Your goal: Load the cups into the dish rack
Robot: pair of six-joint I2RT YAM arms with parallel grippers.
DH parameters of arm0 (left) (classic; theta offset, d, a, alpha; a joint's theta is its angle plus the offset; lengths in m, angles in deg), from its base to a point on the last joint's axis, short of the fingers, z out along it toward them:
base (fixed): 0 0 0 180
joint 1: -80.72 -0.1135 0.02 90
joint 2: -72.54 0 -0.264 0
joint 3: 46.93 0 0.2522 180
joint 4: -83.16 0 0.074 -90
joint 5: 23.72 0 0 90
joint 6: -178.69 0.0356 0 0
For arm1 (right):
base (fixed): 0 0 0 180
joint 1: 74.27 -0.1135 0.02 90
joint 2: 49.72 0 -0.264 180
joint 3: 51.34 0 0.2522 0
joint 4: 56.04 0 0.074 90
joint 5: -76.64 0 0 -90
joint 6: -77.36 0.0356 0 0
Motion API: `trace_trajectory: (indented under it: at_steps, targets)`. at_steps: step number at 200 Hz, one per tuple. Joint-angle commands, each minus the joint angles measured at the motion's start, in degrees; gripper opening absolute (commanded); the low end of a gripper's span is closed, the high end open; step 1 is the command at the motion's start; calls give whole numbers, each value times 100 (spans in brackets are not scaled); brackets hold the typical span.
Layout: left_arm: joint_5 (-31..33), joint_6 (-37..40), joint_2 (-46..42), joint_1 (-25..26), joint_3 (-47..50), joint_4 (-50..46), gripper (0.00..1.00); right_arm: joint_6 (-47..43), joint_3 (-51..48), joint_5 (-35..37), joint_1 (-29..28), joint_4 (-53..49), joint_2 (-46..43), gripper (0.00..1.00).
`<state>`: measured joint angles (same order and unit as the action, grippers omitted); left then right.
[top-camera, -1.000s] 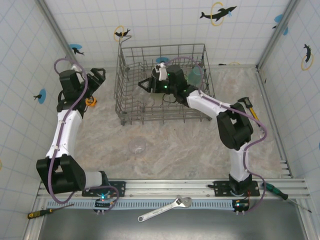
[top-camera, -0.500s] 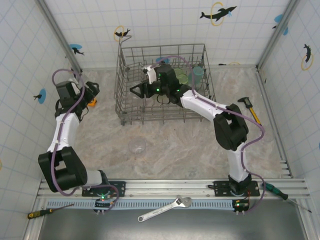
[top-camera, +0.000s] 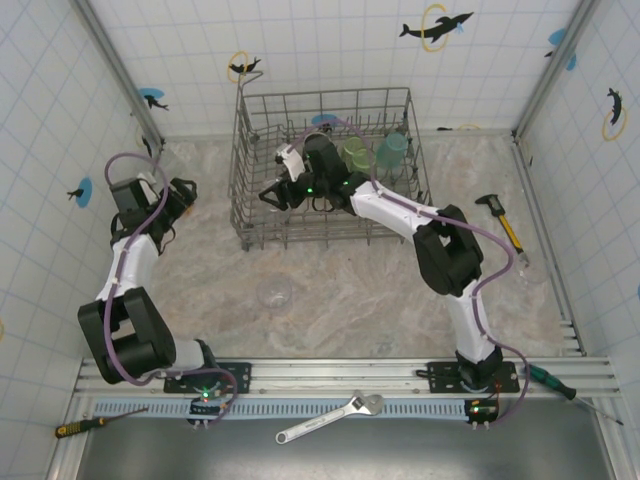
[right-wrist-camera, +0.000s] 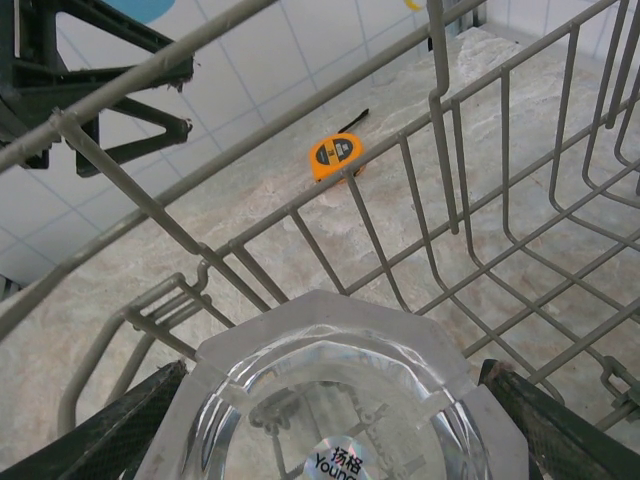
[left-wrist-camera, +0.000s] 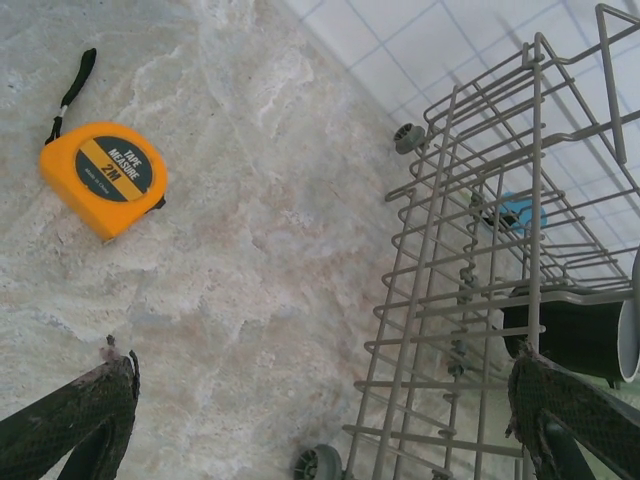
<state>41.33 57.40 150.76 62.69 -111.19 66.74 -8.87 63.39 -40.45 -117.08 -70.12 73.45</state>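
My right gripper holds the clear faceted cup [right-wrist-camera: 330,400] above the rack's bottom wires, and the cup would drop if I opened now. I should keep holding it while I lower it about 6 cm and move it about 2 cm back toward my base, into the rack's near corner, and only then let go.
The grey wire dish rack [top-camera: 330,96] stands at the back centre of the table. My right gripper [top-camera: 270,194] reaches into its left half and is shut on a clear faceted cup [right-wrist-camera: 330,400], which sits between both fingers [right-wrist-camera: 95,430] just above the rack's wires [right-wrist-camera: 440,200]. A light-green cup [top-camera: 355,152] and a teal cup [top-camera: 392,148] stand in the rack's back right, and a black mug [left-wrist-camera: 565,330] stands near its back centre. Another clear cup [top-camera: 274,292] lies on the table in front of the rack. My left gripper [top-camera: 183,196] hangs open and empty left of the rack [left-wrist-camera: 470,260].
An orange tape measure [left-wrist-camera: 103,177] lies on the table left of the rack. A hammer [top-camera: 500,222] lies at the right. A wrench [top-camera: 330,417] and screwdrivers [top-camera: 95,423] lie on the front rail. Tiled walls close in on three sides.
My right gripper has carried the clear cup leftward and lower inside the rack. The left arm has drawn back toward the left wall and now covers the tape measure from above.
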Motion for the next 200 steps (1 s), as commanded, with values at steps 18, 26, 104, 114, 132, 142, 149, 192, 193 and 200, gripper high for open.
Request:
trace_trajectory:
  at_steps: [18, 26, 104, 114, 132, 142, 149, 192, 193, 200]
  targets:
    - [-82, 107, -67, -23, 149, 195, 97, -608, 380, -142, -95, -16, 155, 29]
    - [-118, 73, -37, -19, 154, 212, 97, -653, 387, -184, -94, 0, 171, 29]
    - [-284, -24, 126, -31, 172, 266, 97, -957, 380, -507, -237, 428, 380, 31]
    - [-274, -25, 130, -35, 172, 266, 97, -948, 380, -516, -251, 602, 419, 31]
    - [-298, -38, 163, -32, 172, 266, 97, -931, 442, -572, -256, 767, 543, 31]
    - [-331, -42, 192, -30, 164, 266, 97, -923, 534, -600, -257, 779, 628, 31]
    - [-343, -50, 198, -31, 165, 266, 97, -914, 612, -619, -272, 779, 690, 31]
    - [-370, -67, 194, -34, 156, 266, 97, -937, 931, -736, -306, 762, 1034, 32]
    - [-370, -69, 194, -34, 160, 266, 97, -938, 932, -736, -302, 761, 1042, 32]
    - [-370, -69, 186, -28, 155, 266, 97, -940, 936, -741, -306, 761, 1059, 32]
